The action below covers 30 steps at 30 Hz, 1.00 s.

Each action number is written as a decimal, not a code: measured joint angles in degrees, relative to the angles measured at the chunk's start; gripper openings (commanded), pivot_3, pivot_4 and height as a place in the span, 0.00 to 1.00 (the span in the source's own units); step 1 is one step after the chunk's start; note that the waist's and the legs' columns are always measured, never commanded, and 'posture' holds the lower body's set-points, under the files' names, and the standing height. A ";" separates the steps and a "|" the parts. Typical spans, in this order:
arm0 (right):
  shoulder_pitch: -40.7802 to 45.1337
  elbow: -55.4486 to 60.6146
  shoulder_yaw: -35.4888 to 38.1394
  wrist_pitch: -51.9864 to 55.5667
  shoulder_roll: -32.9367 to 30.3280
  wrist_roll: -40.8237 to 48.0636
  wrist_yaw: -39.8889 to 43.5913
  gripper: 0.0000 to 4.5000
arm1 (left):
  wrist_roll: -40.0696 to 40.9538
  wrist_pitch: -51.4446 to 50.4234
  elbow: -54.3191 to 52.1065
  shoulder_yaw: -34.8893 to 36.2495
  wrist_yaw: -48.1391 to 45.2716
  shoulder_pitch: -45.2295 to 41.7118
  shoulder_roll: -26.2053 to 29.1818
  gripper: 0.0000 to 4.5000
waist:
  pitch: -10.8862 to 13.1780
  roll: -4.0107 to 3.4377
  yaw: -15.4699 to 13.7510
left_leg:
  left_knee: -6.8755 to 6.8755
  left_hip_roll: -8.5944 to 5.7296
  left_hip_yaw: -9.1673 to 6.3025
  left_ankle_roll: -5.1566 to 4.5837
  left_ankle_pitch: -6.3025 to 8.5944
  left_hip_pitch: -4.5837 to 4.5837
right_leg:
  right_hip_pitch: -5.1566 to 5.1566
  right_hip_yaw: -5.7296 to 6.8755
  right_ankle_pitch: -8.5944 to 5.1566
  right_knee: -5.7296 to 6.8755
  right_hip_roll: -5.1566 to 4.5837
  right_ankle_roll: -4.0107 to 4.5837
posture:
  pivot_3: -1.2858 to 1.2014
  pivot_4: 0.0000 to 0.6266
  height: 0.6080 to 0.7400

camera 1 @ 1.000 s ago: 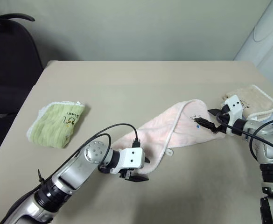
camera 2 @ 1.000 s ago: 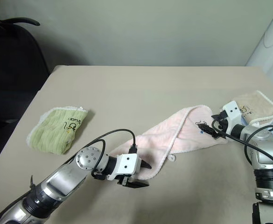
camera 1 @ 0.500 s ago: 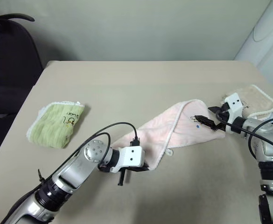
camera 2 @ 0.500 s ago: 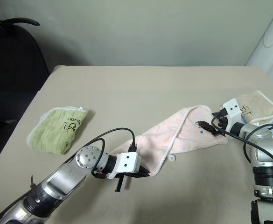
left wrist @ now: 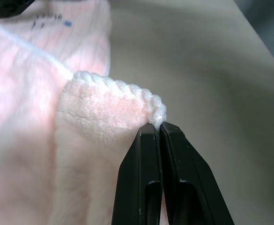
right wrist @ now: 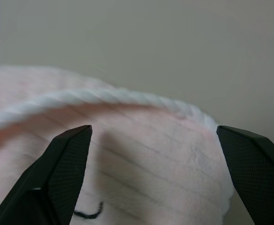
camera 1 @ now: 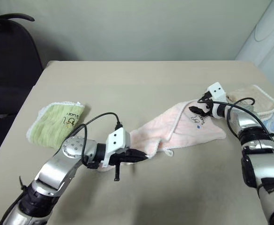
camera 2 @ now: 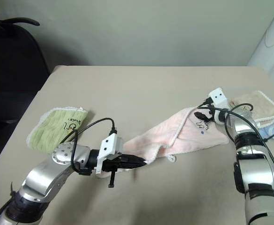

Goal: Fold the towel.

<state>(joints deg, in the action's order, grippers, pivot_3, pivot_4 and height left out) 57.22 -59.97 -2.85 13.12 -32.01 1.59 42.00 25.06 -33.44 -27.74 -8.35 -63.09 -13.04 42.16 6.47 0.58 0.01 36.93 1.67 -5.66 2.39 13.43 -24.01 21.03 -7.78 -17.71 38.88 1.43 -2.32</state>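
Observation:
The pink towel needs folding, so my right gripper should next grab it by its white-edged corner (right wrist: 200, 123) beside the printed mark.
The pale pink towel (camera 1: 174, 126) lies stretched slantwise across the table, with its small white loop (camera 1: 170, 153) at the near edge and a dark printed mark (camera 1: 194, 118) toward its far right end. My left gripper (camera 1: 144, 157) is shut on the towel's near left corner, and the left wrist view shows its fingertips (left wrist: 156, 127) pinching the white-edged corner, raised slightly off the table. My right gripper (camera 1: 195, 110) hovers open over the towel's far right end beside the mark. In the right wrist view its fingers (right wrist: 71, 154) stand wide apart above the white edging (right wrist: 104, 98).
A folded green towel (camera 1: 57, 124) lies at the left of the table. A beige towel with white edging (camera 1: 254, 98) sits at the right edge behind my right arm. A black chair (camera 1: 10, 56) stands beyond the table's left side.
My left gripper shut on the towel's near corner and lifted it a little. My right gripper, still open, moved forward over the towel's far end.

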 measured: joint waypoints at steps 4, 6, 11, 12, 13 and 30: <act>2.93 -6.41 0.24 -2.54 0.71 -1.28 -3.19 1.00 | 1.00 -0.49 -2.13 0.96 0.19 2.59 2.23 0.01 | 0.00 -0.01 0.00 | -0.04 0.00 -0.01 0.03 -0.02 -0.01 | -0.01 0.00 0.00 -0.02 0.00 0.00 | 0.52 0.24 1.00; 3.60 -7.78 0.55 -3.25 0.91 -1.44 -4.51 1.00 | 0.92 -0.44 -2.58 1.00 -0.05 4.17 3.67 0.01 | 0.00 0.00 0.04 | -0.05 0.01 0.00 0.03 -0.01 -0.01 | 0.00 0.00 0.00 -0.03 0.00 0.01 | 0.52 0.24 1.00; 4.62 -10.31 2.17 -4.05 1.58 -1.44 -6.92 1.00 | -0.17 0.53 -2.62 0.98 -0.71 7.47 7.65 0.01 | 0.01 -0.01 0.20 | -0.09 0.01 -0.01 0.02 -0.01 -0.02 | 0.00 -0.01 -0.01 -0.05 -0.01 0.03 | 0.52 0.24 1.00; 4.84 -10.72 2.36 -4.05 1.65 -1.45 -7.25 1.00 | -0.35 1.09 -2.62 0.98 -0.89 8.06 8.32 0.01 | 0.01 -0.01 0.20 | -0.10 0.01 -0.01 0.01 -0.01 -0.02 | 0.00 0.00 -0.01 -0.05 -0.01 0.05 | 0.52 0.24 1.00; 5.03 -11.20 2.60 -4.05 1.72 -1.46 -7.59 1.00 | -0.48 1.42 -2.62 0.98 -1.18 8.52 8.75 0.01 | 0.01 -0.01 0.21 | -0.11 0.01 -0.01 0.01 0.00 -0.02 | 0.00 -0.01 -0.01 -0.05 -0.01 0.06 | 0.52 0.24 1.00; 5.08 -12.62 6.62 -5.28 1.27 -1.20 -9.34 0.34 | -2.83 3.70 -1.50 0.84 -1.37 8.82 8.86 0.00 | 0.01 -0.02 0.21 | -0.22 0.01 -0.01 -0.04 0.03 -0.02 | 0.00 0.01 0.01 -0.08 -0.02 0.15 | 0.52 0.24 1.00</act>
<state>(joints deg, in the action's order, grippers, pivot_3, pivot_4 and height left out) 62.30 -72.60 3.77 7.84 -30.75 0.39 32.65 22.24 -29.74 -29.24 -7.50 -64.45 -4.22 51.02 6.48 0.56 0.21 36.71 1.68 -5.67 2.35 13.46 -24.02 21.03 -7.78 -17.70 38.81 1.41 -2.17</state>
